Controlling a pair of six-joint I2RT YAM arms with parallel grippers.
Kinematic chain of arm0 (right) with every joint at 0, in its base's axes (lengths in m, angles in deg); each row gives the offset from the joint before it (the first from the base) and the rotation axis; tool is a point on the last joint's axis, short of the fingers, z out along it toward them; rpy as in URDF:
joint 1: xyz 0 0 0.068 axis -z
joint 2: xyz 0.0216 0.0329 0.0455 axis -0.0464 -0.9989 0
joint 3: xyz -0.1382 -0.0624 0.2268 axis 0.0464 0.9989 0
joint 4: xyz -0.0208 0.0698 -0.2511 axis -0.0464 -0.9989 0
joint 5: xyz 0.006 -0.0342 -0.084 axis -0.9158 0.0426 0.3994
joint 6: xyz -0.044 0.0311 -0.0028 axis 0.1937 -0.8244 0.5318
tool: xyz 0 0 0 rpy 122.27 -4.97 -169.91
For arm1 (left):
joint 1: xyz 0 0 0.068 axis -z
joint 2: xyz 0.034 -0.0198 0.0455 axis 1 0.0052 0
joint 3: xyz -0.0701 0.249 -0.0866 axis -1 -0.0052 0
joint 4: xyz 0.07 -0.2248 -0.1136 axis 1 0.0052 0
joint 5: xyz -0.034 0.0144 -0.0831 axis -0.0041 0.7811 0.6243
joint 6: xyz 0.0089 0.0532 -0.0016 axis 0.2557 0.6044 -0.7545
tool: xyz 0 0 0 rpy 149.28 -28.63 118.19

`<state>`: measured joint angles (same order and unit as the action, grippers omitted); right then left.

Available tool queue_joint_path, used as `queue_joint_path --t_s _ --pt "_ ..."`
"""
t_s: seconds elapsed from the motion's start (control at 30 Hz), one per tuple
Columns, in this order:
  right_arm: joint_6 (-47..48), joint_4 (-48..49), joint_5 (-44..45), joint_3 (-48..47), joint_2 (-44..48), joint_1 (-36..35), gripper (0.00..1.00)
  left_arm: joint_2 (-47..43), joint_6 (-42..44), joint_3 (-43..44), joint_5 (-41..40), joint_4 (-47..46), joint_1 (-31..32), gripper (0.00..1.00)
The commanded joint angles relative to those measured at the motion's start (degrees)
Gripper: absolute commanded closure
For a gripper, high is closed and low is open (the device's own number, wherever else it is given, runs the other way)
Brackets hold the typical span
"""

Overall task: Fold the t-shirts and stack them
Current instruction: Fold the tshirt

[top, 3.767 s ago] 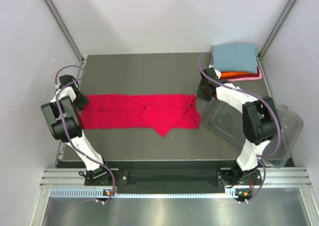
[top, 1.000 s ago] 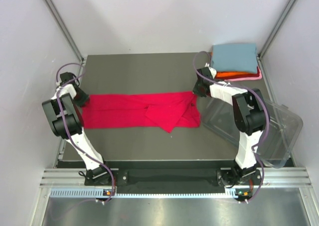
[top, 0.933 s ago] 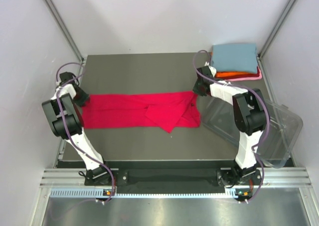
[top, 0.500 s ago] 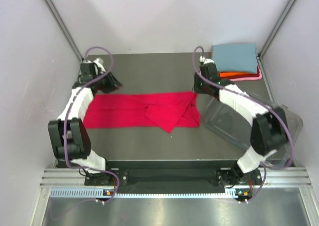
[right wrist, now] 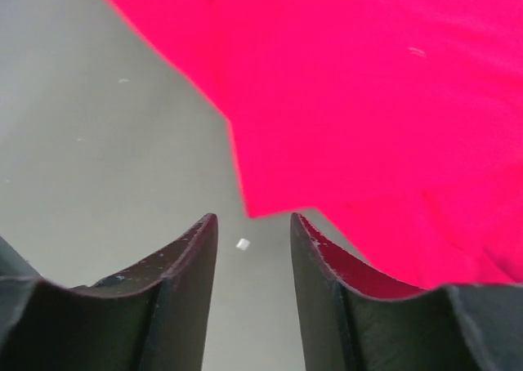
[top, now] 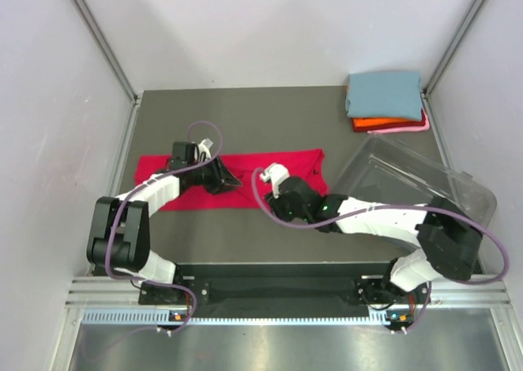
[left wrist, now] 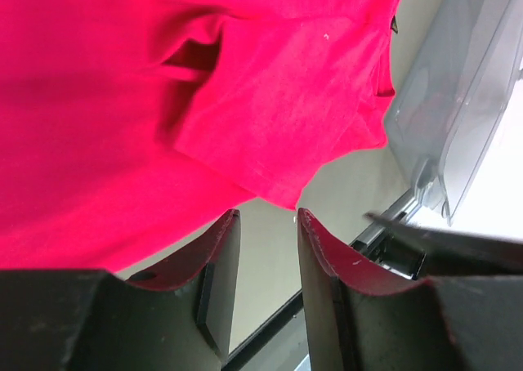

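Note:
The crimson red t-shirt has a folded flap that I need to pull out to the right next, so my right gripper should grab the t-shirt by the pointed corner of that flap.
The crimson red t-shirt (top: 176, 179) lies in a long strip across the middle of the table. It fills the top of the left wrist view (left wrist: 163, 85) and the right wrist view (right wrist: 392, 93). My left gripper (top: 234, 183) is open and empty, well above the shirt's middle (left wrist: 265, 224). My right gripper (top: 282, 209) is open and empty, with the pointed corner of the shirt's folded flap (right wrist: 261, 203) just ahead of its fingers (right wrist: 253, 228). The blue-grey shirt (top: 384, 93) lies folded on the orange shirt (top: 380, 124) and the pale pink shirt (top: 409, 129) at the back right.
A clear plastic tub (top: 413, 187) lies tilted at the right, close to the red shirt's right end; it also shows in the left wrist view (left wrist: 470, 101). A small white speck (right wrist: 243, 243) lies on the grey table (top: 237, 118) between the right fingers.
Both arms have left the shirt's two ends and swung in to its middle, near the front edge. The right gripper now sits low by the folded flap, with the left higher up.

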<state>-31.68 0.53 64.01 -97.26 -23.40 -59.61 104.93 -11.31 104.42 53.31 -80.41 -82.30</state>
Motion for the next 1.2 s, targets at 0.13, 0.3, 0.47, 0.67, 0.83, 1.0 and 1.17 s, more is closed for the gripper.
queue_joint_path --t_s 0.13,0.3,0.47,0.67,0.83,1.0,1.17 --pt "2.73 9.94 9.33 -1.27 -7.91 -7.65 0.55 3.25 -1.41 -0.17 -1.91 -9.88 1.74 0.61" --pt "2.73 8.45 9.94 -3.03 -12.3 -8.35 0.6 5.8 0.52 0.36 -3.93 -9.18 2.18 0.61" --pt "1.59 7.58 13.81 -2.24 -13.01 -8.71 0.6 7.47 2.1 0.8 -5.34 -8.47 2.18 0.62" --pt "0.53 6.78 15.22 -1.8 -13.19 -8.88 0.6 8.7 3.24 1.5 -7.01 -8.03 2.27 0.64" --pt "0.36 5.2 14.87 -2.76 -13.81 -8.88 0.62 9.23 2.9 1.5 -6.32 -9.79 2.36 0.64" --pt "-1.13 3.97 14.26 -4.08 -15.56 -8.71 0.66 10.2 2.1 1.5 -4.91 -11.11 2.45 0.66" --pt "-2.63 2.49 13.02 -4.17 -16.26 -8.53 0.69 10.37 1.93 1.41 -4.91 -11.55 2.71 0.67"
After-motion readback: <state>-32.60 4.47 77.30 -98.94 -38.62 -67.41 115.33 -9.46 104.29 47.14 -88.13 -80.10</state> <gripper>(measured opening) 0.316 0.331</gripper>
